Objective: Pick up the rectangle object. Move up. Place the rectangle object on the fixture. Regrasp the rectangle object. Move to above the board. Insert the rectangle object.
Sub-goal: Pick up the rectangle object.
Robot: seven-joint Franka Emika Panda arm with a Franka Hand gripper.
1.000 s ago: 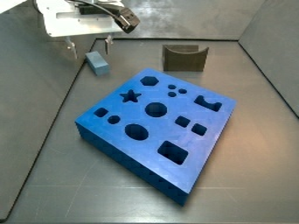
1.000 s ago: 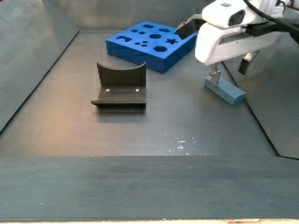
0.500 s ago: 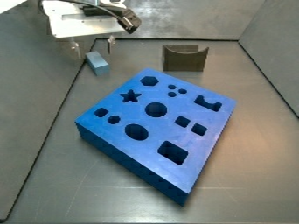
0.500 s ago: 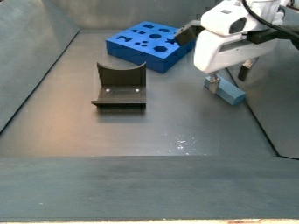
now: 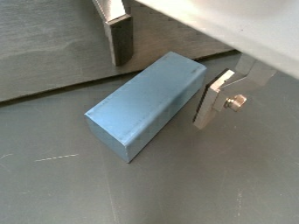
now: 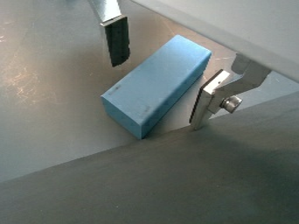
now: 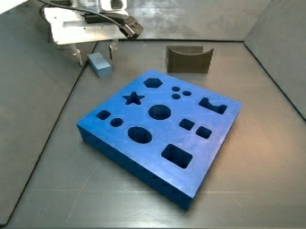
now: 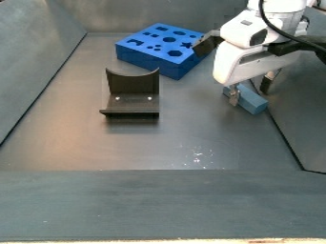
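Observation:
The rectangle object will be grabbed next by my gripper across its long sides, so it can be placed on the fixture (image 7: pixel 189 59) for regrasping.
The rectangle object (image 5: pixel 142 106) (image 6: pixel 156 85) is a small light-blue block lying flat on the grey floor. In both wrist views it lies between my gripper's (image 5: pixel 166 68) (image 6: pixel 163 70) two fingers. The gripper is open: one finger (image 5: pixel 117 37) stands clear of the block and the other finger (image 5: pixel 215 98) is close beside it. In both side views the gripper (image 7: pixel 91 57) (image 8: pixel 250 92) is low over the block (image 7: pixel 100 64) (image 8: pixel 254 103). The dark fixture (image 7: pixel 189 59) (image 8: pixel 132 92) and the deep-blue board (image 7: pixel 162 125) (image 8: pixel 152 65) stand apart from it.
Grey walls enclose the floor on all sides; a wall (image 7: pixel 48 63) rises close behind the block. The board lies between the block and the far side of the bin in a side view.
The gripper has come down over the light-blue block, so its fingers now straddle it. The block, board and fixture have not moved.

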